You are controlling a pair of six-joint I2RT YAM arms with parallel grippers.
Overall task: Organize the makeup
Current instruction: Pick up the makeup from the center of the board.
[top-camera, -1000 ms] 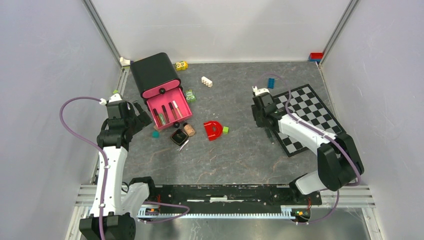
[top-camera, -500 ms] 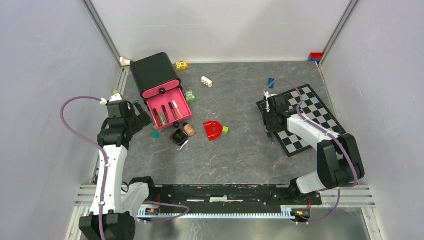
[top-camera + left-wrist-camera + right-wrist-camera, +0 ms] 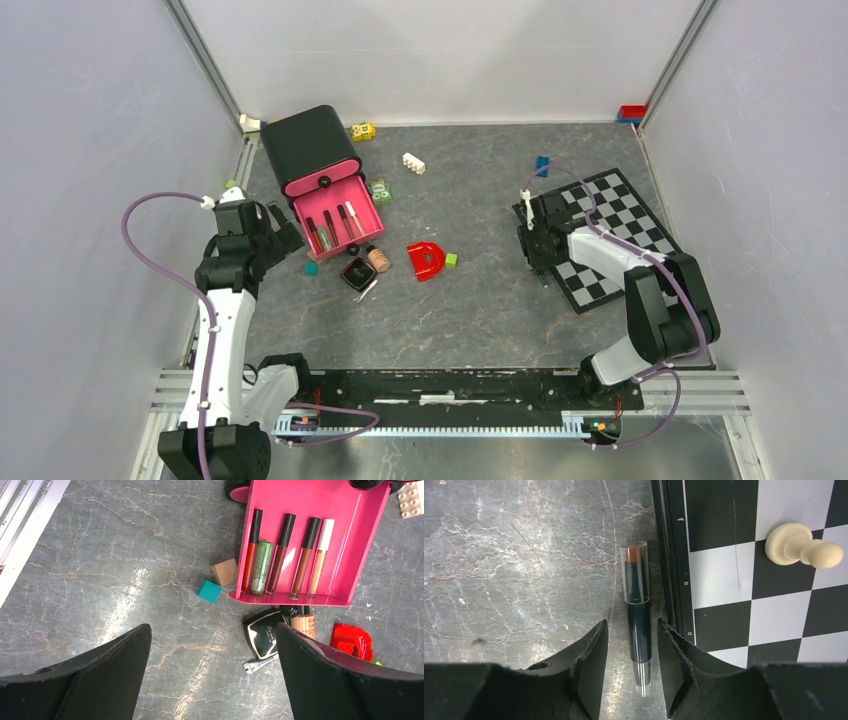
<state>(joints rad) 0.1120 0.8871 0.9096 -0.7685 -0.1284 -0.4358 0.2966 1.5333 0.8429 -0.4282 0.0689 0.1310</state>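
Observation:
The lip crayon's body is between the gripper's open fingers in the right wrist view. My right gripper should close on the crayon's body now.
A dark lip crayon with a clear cap lies on the grey floor against the chessboard's left edge. My right gripper is open and low over it, one finger on each side of the barrel with thin gaps; it shows at the board's edge. Several slim tubes lie in the pink drawer. In front of the drawer rest a square black compact, a beige bottle and a small silver tool. My left gripper hangs open and empty, above bare floor.
The black organizer stands behind its drawer. A teal cube, a wooden cube and a red D-shaped piece lie near the drawer. A cream pawn stands on the board. Toy bricks dot the back.
My right wrist swung right and then came nearer along the board's left edge, ending astride the crayon. The left arm has not moved.

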